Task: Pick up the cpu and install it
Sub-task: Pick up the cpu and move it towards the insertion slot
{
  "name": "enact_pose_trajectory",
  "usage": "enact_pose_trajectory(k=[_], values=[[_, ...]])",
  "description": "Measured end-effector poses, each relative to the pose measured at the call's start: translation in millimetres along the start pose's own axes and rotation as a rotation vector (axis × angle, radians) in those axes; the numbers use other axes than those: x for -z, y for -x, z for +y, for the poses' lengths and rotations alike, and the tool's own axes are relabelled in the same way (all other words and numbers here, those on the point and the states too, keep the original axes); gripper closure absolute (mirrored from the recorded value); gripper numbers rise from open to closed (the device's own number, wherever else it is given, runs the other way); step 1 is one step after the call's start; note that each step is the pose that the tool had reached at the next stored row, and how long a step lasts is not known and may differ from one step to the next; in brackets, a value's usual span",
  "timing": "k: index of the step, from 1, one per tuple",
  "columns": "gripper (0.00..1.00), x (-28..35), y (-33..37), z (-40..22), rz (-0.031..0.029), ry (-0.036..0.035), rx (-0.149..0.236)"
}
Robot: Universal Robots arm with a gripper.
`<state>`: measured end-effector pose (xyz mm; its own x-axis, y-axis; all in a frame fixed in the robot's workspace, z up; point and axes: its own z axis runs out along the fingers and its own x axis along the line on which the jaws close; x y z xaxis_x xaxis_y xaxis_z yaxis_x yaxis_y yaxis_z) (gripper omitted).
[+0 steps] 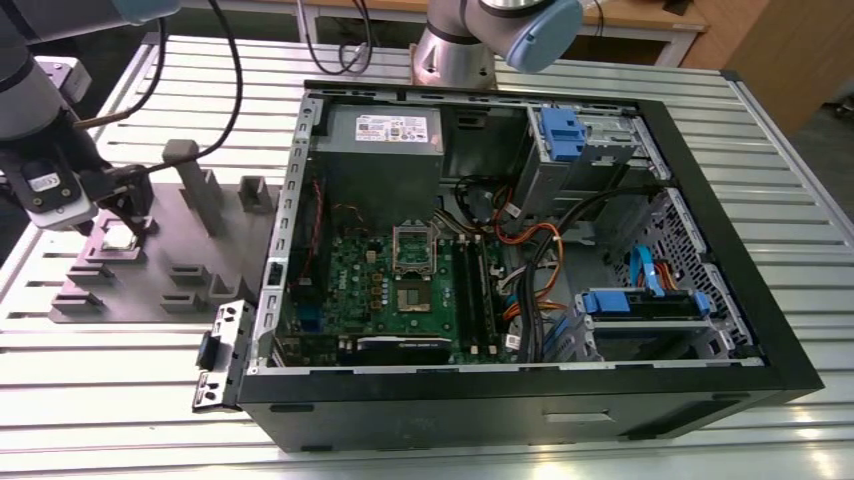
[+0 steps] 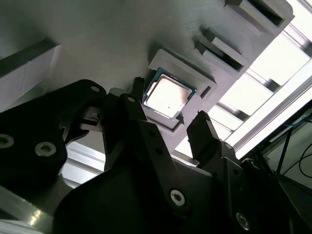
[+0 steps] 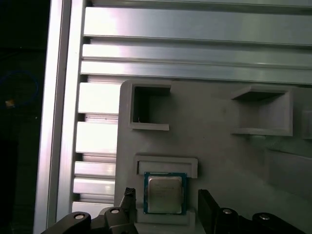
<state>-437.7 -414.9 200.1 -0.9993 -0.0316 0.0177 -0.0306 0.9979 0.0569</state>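
Note:
I will next pick up the cpu by its open side edges, because the holder's raised sides hug two edges of the cpu [image 1: 118, 239]. Then I can install it.
The cpu [image 1: 118, 239] is a small square chip with a silver top. It lies flat in a raised recess of the grey holder plate [image 1: 147, 290] at the exterior view's left. My gripper [image 1: 130, 218] hangs just over it. In both wrist views the gripper [image 2: 169, 100] [image 3: 166, 199] is open, and its black fingers [image 2: 138, 92] [image 3: 205, 202] stand one on each side of the cpu [image 2: 167, 95] [image 3: 165, 194] with a small gap on both sides. The motherboard's socket [image 1: 414, 245] sits inside the open computer case [image 1: 747, 300].
Grey upright posts [image 1: 198, 195] rise from the holder plate close to the gripper. Black memory sticks [image 1: 470, 290], cable bundles [image 1: 534, 240] and blue drive bays [image 1: 641, 300] crowd the case. A slatted aluminium table [image 1: 120, 400] carries everything.

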Motion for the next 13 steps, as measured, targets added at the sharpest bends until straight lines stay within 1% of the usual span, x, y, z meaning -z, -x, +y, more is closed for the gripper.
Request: enact_pose_trajectory(k=[13], values=[[0.38,-1.1,0.1,-0.1,0.0000,0.0001,0.000]])
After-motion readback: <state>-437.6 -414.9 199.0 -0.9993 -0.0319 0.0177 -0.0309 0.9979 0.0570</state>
